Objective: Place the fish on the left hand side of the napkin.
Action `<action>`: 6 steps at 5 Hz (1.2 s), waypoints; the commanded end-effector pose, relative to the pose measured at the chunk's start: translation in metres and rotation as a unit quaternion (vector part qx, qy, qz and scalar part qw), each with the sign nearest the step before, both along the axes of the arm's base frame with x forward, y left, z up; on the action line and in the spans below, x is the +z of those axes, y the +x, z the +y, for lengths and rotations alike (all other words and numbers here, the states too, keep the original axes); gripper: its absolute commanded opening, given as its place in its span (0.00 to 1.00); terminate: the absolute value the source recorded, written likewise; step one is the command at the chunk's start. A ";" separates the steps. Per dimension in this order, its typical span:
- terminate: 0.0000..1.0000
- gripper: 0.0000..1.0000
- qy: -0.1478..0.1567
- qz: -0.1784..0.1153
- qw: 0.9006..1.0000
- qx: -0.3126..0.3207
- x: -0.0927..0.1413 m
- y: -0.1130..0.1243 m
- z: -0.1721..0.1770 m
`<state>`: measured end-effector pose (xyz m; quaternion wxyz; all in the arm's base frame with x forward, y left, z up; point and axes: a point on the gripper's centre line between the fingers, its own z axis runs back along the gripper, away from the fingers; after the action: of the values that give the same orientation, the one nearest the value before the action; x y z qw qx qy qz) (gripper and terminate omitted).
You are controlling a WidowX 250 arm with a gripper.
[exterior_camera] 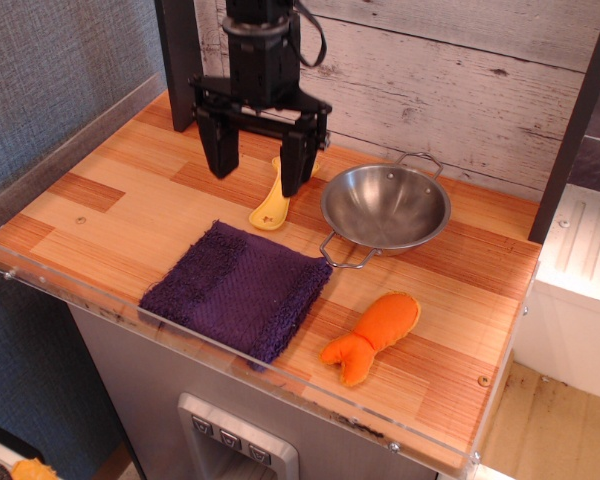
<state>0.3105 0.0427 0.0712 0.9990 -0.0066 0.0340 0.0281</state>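
Next, my gripper grabs the orange fish by its rounded body (386,321) to place the fish on the purple napkin (237,290).
The orange plush fish (373,336) lies on the wooden table, to the right of the napkin and near the front edge, tail toward the front. The dark purple napkin (237,290) lies flat at the front middle. My black gripper (256,178) hangs open and empty above the back of the table, well behind the napkin and far from the fish. Its two fingers point down, spread apart.
A steel bowl (385,210) with two handles stands behind the fish. A yellow brush (271,208) lies beside the bowl, partly behind my right finger. A clear acrylic rim (100,305) edges the table front and right. A plank wall stands behind.
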 end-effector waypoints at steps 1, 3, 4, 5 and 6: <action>0.00 1.00 -0.006 -0.027 0.995 -0.100 0.005 -0.034 -0.064; 0.00 1.00 0.011 -0.042 0.981 -0.190 -0.020 -0.053 -0.106; 0.00 1.00 0.000 -0.046 0.976 -0.213 -0.030 -0.055 -0.116; 0.00 1.00 0.001 -0.046 0.975 -0.218 -0.044 -0.056 -0.117; 0.00 1.00 0.004 -0.035 0.976 -0.217 -0.062 -0.056 -0.115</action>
<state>0.2564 -0.0736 0.0050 0.9824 0.0058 0.0094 -0.1864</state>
